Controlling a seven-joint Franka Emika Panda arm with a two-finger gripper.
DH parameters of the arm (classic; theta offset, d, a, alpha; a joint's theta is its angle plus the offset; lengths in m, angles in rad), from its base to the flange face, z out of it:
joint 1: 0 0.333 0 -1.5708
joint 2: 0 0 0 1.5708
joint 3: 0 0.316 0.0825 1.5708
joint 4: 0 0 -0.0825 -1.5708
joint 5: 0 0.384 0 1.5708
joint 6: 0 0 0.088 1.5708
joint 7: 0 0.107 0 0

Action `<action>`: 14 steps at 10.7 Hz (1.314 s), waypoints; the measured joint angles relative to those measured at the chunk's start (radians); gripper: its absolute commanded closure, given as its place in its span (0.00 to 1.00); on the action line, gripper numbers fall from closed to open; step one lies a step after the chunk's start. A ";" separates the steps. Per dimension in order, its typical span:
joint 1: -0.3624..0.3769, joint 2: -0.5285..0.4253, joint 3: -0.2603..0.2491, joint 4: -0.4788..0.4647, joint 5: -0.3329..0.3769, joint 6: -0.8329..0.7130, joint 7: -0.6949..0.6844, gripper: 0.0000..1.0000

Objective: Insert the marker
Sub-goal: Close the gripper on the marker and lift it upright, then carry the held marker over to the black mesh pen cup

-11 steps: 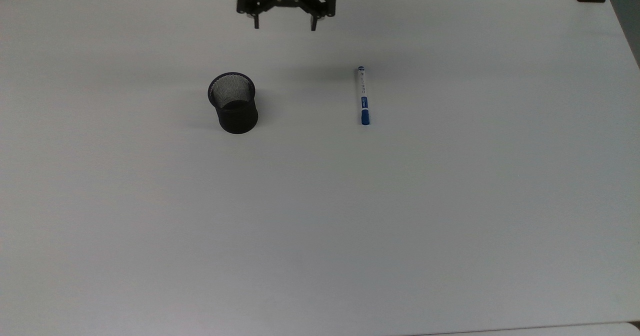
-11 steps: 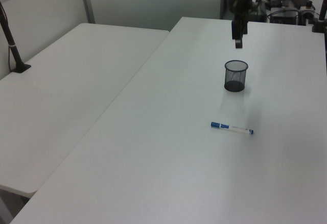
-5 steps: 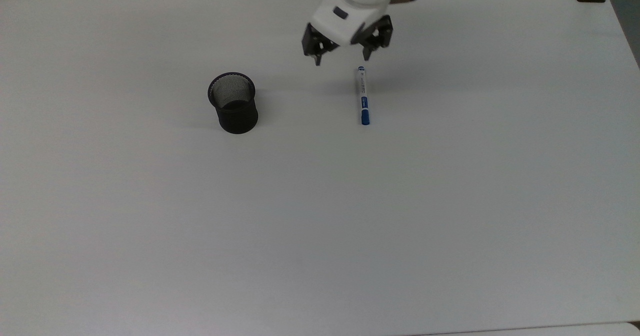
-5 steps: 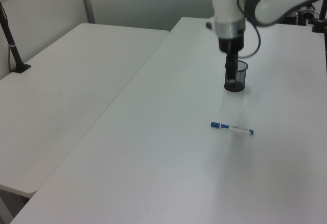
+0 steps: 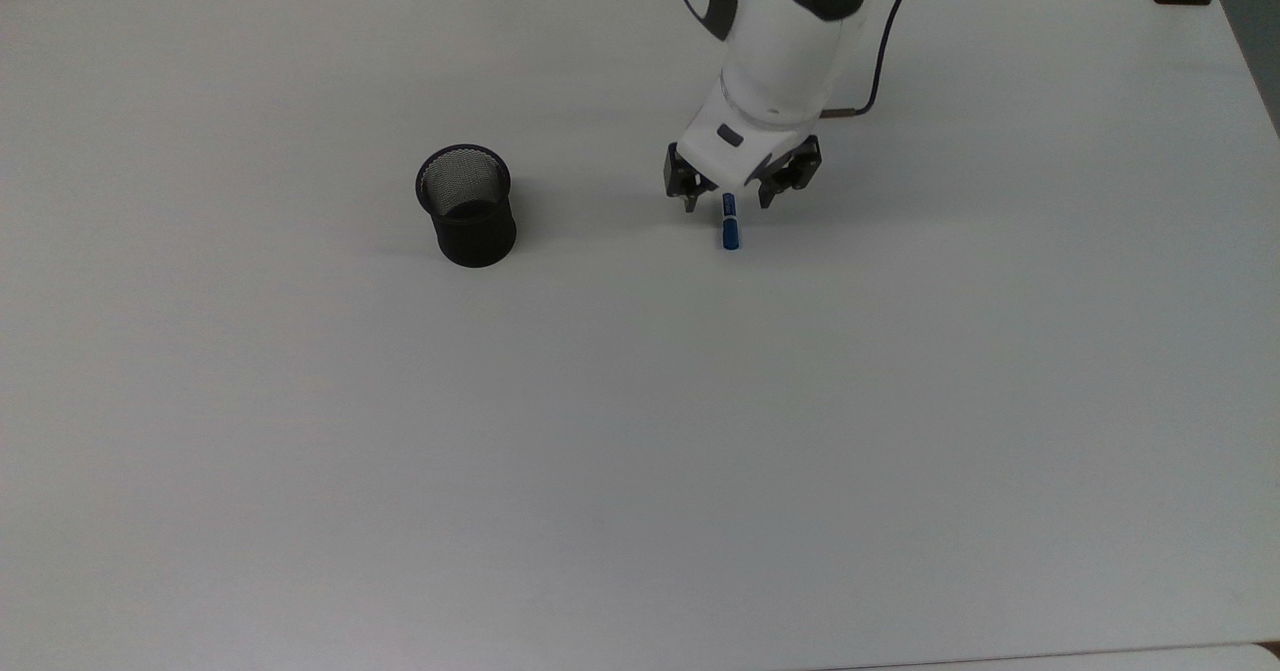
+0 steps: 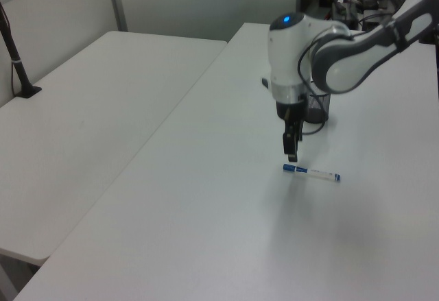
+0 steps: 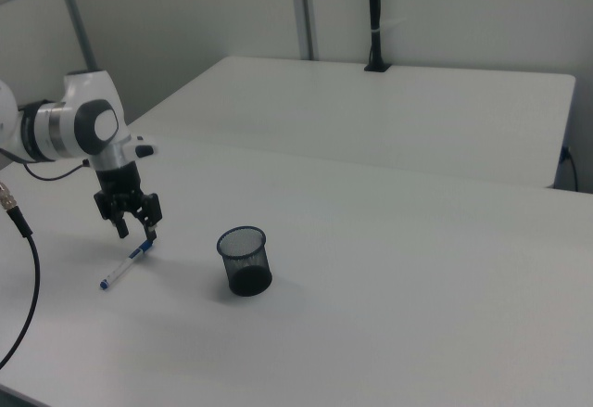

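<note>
My gripper is going to grab the marker by its blue cap end [image 6: 291,169] next, so the marker's white body stays free to go into the black mesh cup [image 6: 317,112].
The marker [image 5: 731,232] lies flat on the white table [image 5: 640,451]. In the top view its blue cap end pokes out below the gripper and the rest of the barrel is hidden under the hand. The whole marker [image 6: 312,173] [image 7: 125,266] shows in the side views. My gripper [image 5: 727,203] [image 7: 137,232] is open, fingers pointing down, one on each side of the marker and a little above it. In the left view the gripper [image 6: 292,149] hangs just over the cap end. The black mesh cup [image 5: 466,206] [image 7: 245,260] stands upright, apart from the marker, on the top view's left.
A second white table [image 6: 82,109] adjoins on the left view's left, with a black post [image 6: 14,54] clamped to it. In the left view the arm partly hides the cup [image 6: 319,106]. A black cable [image 7: 20,268] hangs at the right view's left edge.
The arm has swung from the table's far edge down and toward the top view's right, ending over the marker. The gripper stayed open. Marker and cup have not moved.
</note>
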 measured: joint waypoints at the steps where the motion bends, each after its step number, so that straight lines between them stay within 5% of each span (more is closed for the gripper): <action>1: 0.007 0.023 0.000 0.000 0.000 0.009 0.009 0.63; 7: 0.022 0.068 0.000 0.000 0.000 0.044 0.043 0.90; 14: -0.038 -0.017 -0.014 0.037 -0.001 0.055 0.102 0.91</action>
